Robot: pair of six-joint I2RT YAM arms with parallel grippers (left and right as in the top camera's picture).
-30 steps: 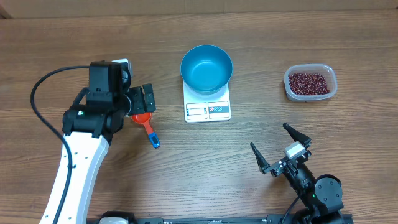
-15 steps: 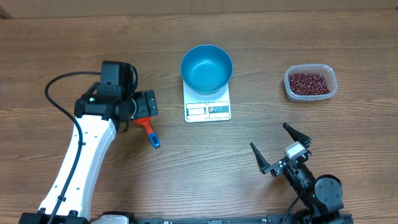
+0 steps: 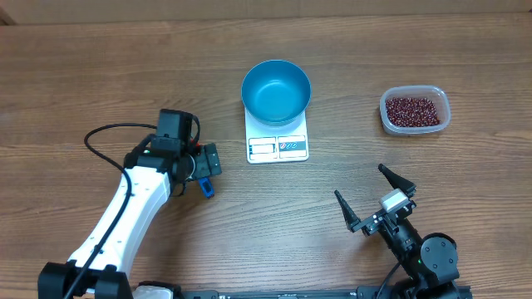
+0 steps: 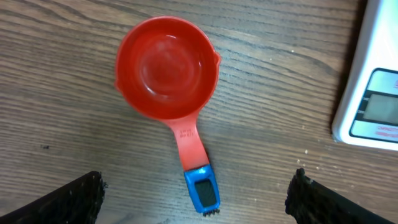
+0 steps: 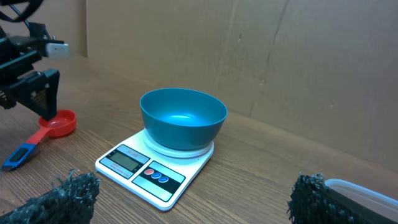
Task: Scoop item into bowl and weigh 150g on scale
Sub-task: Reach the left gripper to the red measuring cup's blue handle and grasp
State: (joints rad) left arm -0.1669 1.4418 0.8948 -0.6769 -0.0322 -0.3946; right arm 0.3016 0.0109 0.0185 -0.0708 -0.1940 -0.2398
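My left gripper needs to grab the red scoop by its handle close beside the cup, so that the blue tip stays free for my right gripper.
The teal bowl point(image 3: 276, 91) stands empty on the white scale point(image 3: 278, 148) at the table's middle back. Dark red beans point(image 3: 411, 109) fill a clear tub at the right. A red scoop point(image 4: 168, 68) with a blue-tipped handle point(image 4: 200, 190) lies on the table left of the scale, empty. My left gripper point(image 3: 195, 166) hovers open directly over it, hiding the cup from overhead; only the blue tip point(image 3: 207, 188) shows. In the left wrist view the fingers point(image 4: 81, 199) stand wide on either side of the handle end, not touching it. My right gripper point(image 3: 371, 197) rests open at the front right.
The clear tub point(image 3: 445, 124) sits at the far right, its rim point(image 5: 367, 193) just beside my right finger in the right wrist view. The scale's display and buttons point(image 5: 134, 165) face the front. A cardboard wall closes off the back.
My left arm has come down, bringing the gripper over the scoop so its red cup is now covered from above. The right arm has not moved.
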